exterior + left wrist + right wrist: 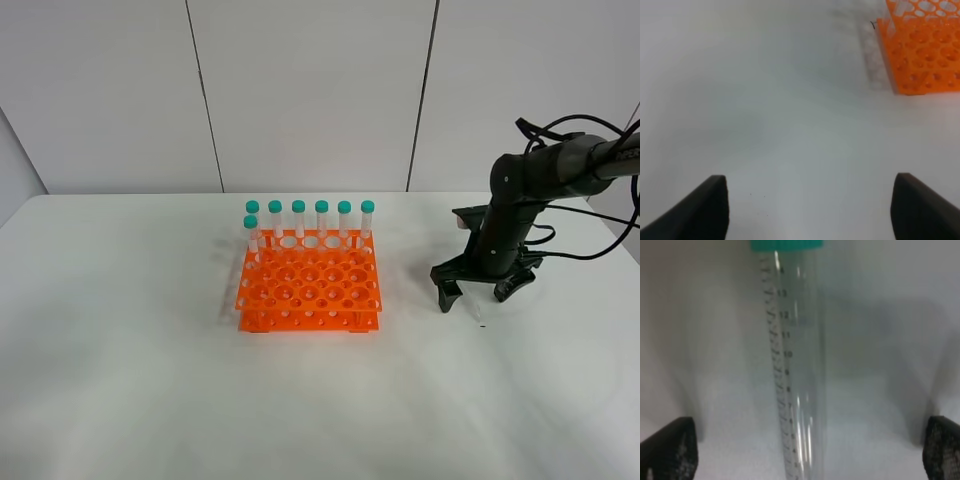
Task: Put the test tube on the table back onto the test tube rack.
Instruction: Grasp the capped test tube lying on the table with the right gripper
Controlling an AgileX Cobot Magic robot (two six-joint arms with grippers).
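Note:
My right gripper closes on the test tube now to catch it, since both fingers meet their tabletop shadows on either side of the tube's lower body (804, 432).
The test tube (797, 370) lies flat on the white table (150, 380), clear with printed graduation marks and a teal cap (786, 244). My right gripper (475, 297) hovers low over it, open, one finger on each side and neither touching it. In the high view only the tube's pointed tip (479, 317) pokes out below that gripper. The orange test tube rack (308, 285) stands at the table's middle, to the left of the tube. The left gripper (812, 210) is open over bare table with nothing between its fingers, and the rack (922, 50) is off to one side of it.
Several teal-capped tubes (321, 218) stand upright in the rack's back row, with one more (252, 232) just in front at the left end. Black cables (560, 240) trail behind the right arm. A grey panelled wall rises behind the table.

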